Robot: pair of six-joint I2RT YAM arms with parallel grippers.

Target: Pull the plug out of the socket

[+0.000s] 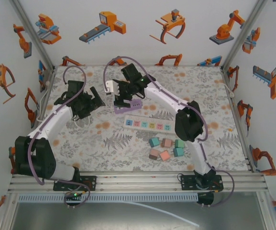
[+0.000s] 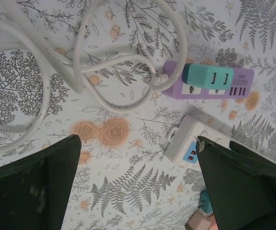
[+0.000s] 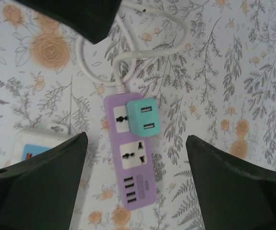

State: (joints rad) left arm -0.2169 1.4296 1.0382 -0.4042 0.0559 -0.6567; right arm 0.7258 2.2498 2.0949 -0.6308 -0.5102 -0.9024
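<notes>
My right gripper needs to grab the teal plug's body (image 3: 144, 118) by opposite sides next and leave the purple socket strip (image 3: 136, 172) free, so it can pull the plug off the socket.
A purple socket strip (image 3: 134, 168) lies flat on the floral table, with a teal plug (image 3: 143, 116) seated in its upper outlet. My right gripper (image 3: 137, 178) hovers above the strip, open, a finger on each side of it and touching nothing. From the top the strip (image 1: 127, 108) shows just under that gripper (image 1: 122, 98). My left gripper (image 2: 138, 184) is open over bare cloth to the left; the plug (image 2: 208, 76) and socket (image 2: 233, 87) lie beyond its fingers.
The socket's white cord (image 2: 80, 62) coils over the table on the left. A white multi-outlet strip (image 1: 149, 124) lies just in front of the purple one. Several coloured blocks (image 1: 166, 148) sit near the front. White walls close in the table.
</notes>
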